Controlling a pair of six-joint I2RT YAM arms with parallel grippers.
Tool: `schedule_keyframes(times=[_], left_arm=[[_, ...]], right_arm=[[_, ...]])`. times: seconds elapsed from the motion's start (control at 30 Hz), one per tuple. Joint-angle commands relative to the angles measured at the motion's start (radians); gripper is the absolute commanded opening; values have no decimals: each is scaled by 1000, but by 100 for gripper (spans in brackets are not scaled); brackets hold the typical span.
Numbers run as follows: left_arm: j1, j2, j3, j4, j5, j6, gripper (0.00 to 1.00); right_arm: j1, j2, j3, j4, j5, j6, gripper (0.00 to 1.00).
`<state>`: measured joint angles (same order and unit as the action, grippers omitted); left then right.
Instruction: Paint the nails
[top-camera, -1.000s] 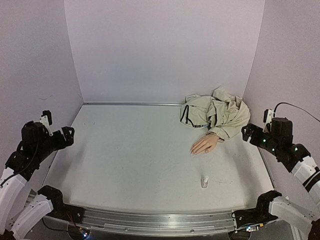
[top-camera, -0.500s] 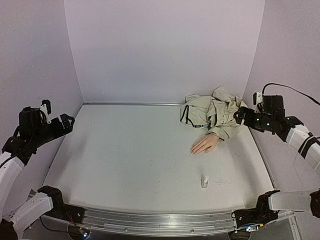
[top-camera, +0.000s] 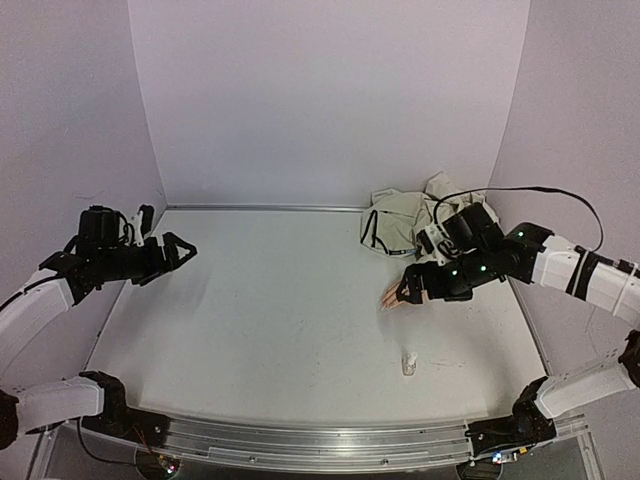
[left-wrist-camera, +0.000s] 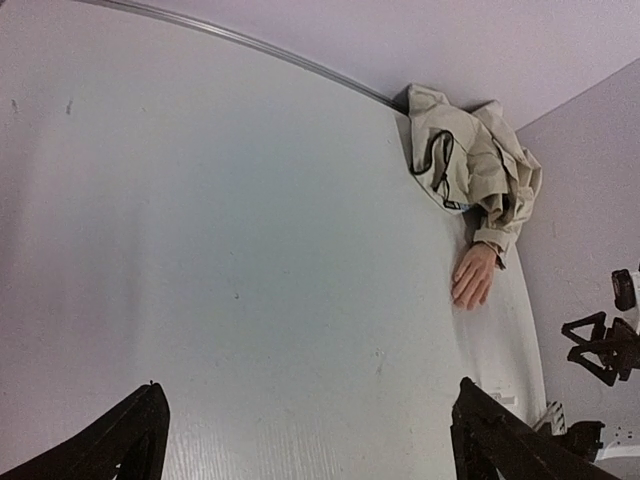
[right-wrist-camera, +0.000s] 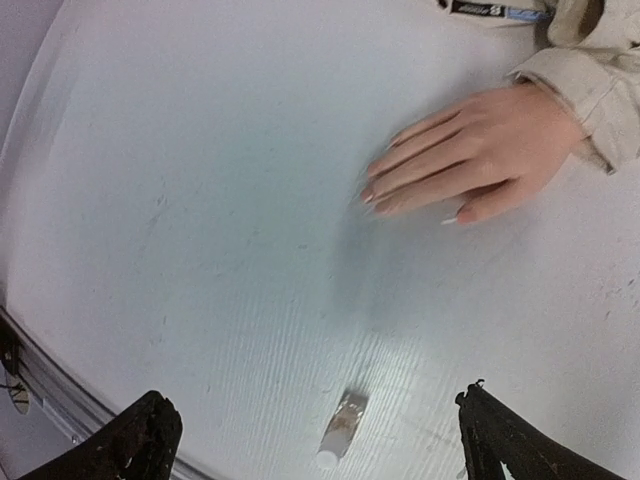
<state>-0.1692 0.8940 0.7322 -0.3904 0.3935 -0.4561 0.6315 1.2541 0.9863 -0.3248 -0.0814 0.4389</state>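
I will next grab the small bottle by its white cap end (top-camera: 408, 371) (right-wrist-camera: 328, 458) with my right gripper, so the clear body of the bottle stays free for my left gripper.
The pale mannequin hand (right-wrist-camera: 470, 160) lies flat at the table's right. A crumpled beige jacket sleeve (top-camera: 410, 225) covers its wrist. Its small nails (right-wrist-camera: 368, 198) point toward the table's middle. From above, my right gripper (top-camera: 408, 288) hovers over the hand (top-camera: 390, 298) and hides most of it. In its wrist view that gripper (right-wrist-camera: 312, 393) is open and empty. A small clear-whitish bottle (right-wrist-camera: 342, 428) stands upright, lower down in that view. My left gripper (top-camera: 178, 255) hangs open over the table's left side, far from the hand (left-wrist-camera: 474, 278).
Lilac walls close in the white table (top-camera: 260, 320) at the back and both sides. A metal rail (top-camera: 300, 440) runs along the near edge. The bottle (top-camera: 409, 362) lies nearer the rail than the hand.
Both arms have swung in from the side walls. The right gripper came from the right wall to above the mannequin hand. The left gripper moved out over the table's left part.
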Motion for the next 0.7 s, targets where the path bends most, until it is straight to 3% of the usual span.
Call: schedule_keyframes(times=[0.0,0.1,0.27,0.67], left_arm=[[-130,66,-1,131,22,-46,99],[-195,115,-3,171,18,-73,99],[-279,163,17,177,-18,-69,99],[-336,178,24,178,-53,-82,99]], right_arm=[[154,12,-17,-127,50,146,98],[221,33,-46,-191,134,211,95],[245,34,-128,-188,127,293,81],[272,140,-169,-51,117,309,67]])
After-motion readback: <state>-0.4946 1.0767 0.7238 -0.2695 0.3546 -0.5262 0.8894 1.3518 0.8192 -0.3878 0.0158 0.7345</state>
